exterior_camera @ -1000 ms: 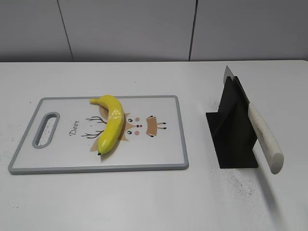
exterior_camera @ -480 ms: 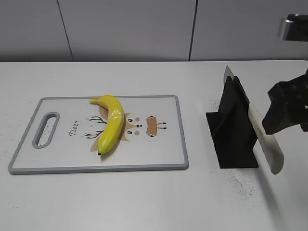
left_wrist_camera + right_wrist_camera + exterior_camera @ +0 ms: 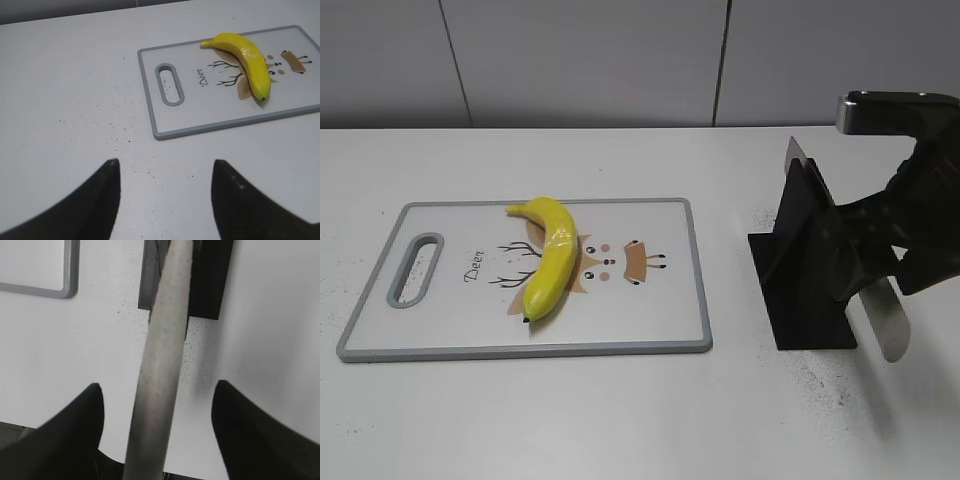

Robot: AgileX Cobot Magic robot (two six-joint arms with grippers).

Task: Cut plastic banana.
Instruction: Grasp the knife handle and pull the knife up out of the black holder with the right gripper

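My right gripper grabs the knife by its pale speckled handle (image 3: pixel 887 318) (image 3: pixel 159 375) next, which sticks out free, since the black holder encloses the blade from both sides.
The plastic banana (image 3: pixel 549 258) is glossy yellow and lies on a white cutting board (image 3: pixel 660 330) with a grey rim; it also shows in the left wrist view (image 3: pixel 247 55). A knife with a pale handle (image 3: pixel 886 322) stands in a black holder (image 3: pixel 800 275) at the right. My right gripper (image 3: pixel 875 270) is open, its fingers either side of the knife handle (image 3: pixel 162 355) without touching it. My left gripper (image 3: pixel 165 167) is open and empty over bare table left of the board.
The cutting board (image 3: pixel 155 115) has a handle slot (image 3: pixel 169 84) at its left end and a deer drawing. The white table (image 3: pixel 620 410) is speckled with dark specks near the holder. A grey wall runs behind.
My right arm has come into the exterior view from the right and moved left, down over the knife handle. The banana, board and knife have not moved.
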